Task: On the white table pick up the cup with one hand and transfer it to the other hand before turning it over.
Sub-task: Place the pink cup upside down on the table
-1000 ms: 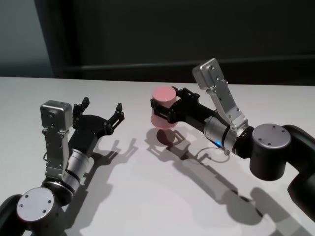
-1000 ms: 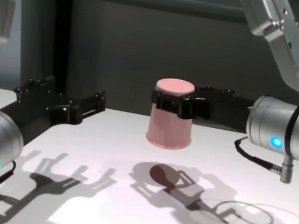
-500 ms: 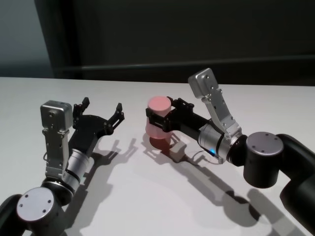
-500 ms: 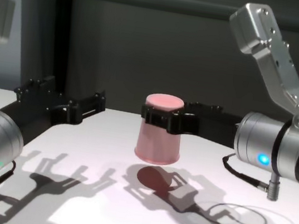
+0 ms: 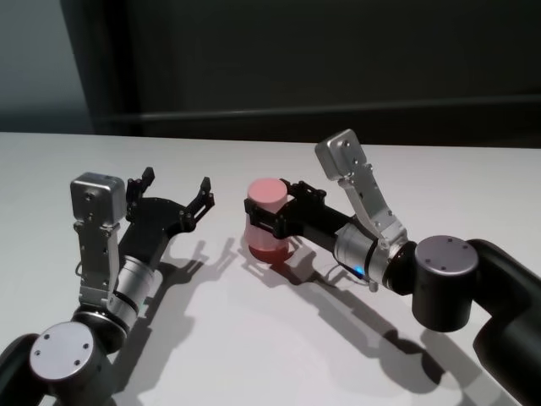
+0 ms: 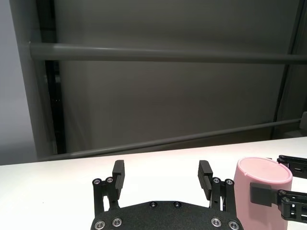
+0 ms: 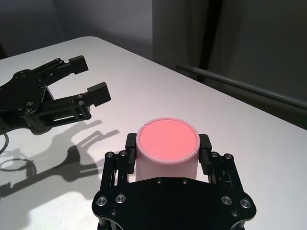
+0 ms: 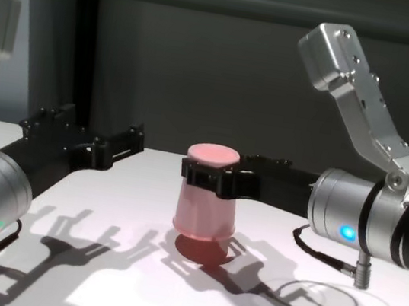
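I should lower the pink cup further before I open my right gripper; it's too early to release it, because the cup's wide rim (image 8: 202, 233) is still above the white tabletop.
The pink cup (image 5: 266, 222) stands upside down, flat base up and wide rim down, at or just above the white table (image 5: 254, 338); I cannot tell if it touches. My right gripper (image 5: 264, 211) is shut on its upper part, one finger on each side, as the right wrist view shows (image 7: 167, 143). In the chest view the cup (image 8: 205, 207) sits over its own shadow. My left gripper (image 5: 175, 182) is open and holds nothing, a short way to the cup's left, fingers pointing at the table's far edge. The left wrist view shows the cup (image 6: 261, 191) beside the left gripper (image 6: 163, 172).
A dark wall with a grey horizontal rail (image 6: 158, 53) rises behind the table's far edge. A thin black cable (image 8: 328, 252) loops under the right wrist, close to the tabletop. Both arms cast shadows on the table around the cup.
The right gripper has carried the cup down toward the table and a little leftward, closer to the left gripper. The left arm has not moved.
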You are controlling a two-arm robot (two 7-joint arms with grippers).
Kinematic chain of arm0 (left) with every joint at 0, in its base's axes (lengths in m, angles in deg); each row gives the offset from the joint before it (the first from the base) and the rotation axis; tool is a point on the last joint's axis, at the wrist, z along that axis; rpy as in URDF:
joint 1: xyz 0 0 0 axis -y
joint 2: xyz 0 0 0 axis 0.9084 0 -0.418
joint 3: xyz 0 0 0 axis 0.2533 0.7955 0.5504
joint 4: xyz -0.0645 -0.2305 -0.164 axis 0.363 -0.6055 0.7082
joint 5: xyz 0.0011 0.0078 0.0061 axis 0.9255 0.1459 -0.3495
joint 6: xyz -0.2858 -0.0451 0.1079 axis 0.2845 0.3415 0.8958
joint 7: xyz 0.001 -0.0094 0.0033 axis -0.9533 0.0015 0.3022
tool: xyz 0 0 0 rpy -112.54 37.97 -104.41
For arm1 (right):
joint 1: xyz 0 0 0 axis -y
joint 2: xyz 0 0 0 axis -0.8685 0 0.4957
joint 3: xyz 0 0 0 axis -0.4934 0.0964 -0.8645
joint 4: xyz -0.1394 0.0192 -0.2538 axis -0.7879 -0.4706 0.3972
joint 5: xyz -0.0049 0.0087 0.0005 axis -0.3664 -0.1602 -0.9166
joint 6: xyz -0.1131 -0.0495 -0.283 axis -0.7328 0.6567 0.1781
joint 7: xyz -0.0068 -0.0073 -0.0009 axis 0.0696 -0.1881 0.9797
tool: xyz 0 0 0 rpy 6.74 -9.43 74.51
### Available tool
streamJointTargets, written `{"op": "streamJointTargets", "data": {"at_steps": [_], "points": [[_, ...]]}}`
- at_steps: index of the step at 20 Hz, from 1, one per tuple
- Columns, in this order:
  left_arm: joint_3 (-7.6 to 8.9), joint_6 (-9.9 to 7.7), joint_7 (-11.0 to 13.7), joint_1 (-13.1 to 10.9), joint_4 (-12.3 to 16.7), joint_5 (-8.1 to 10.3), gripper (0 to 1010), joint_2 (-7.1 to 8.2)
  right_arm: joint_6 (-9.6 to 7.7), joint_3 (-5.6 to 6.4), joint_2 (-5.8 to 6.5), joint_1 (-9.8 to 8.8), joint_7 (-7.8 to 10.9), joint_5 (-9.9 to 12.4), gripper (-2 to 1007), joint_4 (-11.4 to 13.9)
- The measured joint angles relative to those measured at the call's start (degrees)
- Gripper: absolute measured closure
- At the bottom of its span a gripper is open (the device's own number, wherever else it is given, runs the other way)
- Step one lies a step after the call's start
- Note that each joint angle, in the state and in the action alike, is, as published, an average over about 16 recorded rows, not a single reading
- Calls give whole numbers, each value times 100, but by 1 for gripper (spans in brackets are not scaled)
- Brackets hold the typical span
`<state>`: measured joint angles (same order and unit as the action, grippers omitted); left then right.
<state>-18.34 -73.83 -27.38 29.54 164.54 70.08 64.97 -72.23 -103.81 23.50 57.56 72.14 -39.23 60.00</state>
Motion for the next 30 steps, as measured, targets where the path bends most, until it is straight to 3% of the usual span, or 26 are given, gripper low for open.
{"op": "streamJointTargets", "data": {"at_steps": [17, 30], "points": [[0, 0, 0, 0, 0, 0, 7, 0, -161, 118, -67, -97, 223, -158, 244, -52], [0, 0, 0, 0, 0, 0, 7, 0, -216, 334, -110, -205, 311, -221, 56, -29]]}}
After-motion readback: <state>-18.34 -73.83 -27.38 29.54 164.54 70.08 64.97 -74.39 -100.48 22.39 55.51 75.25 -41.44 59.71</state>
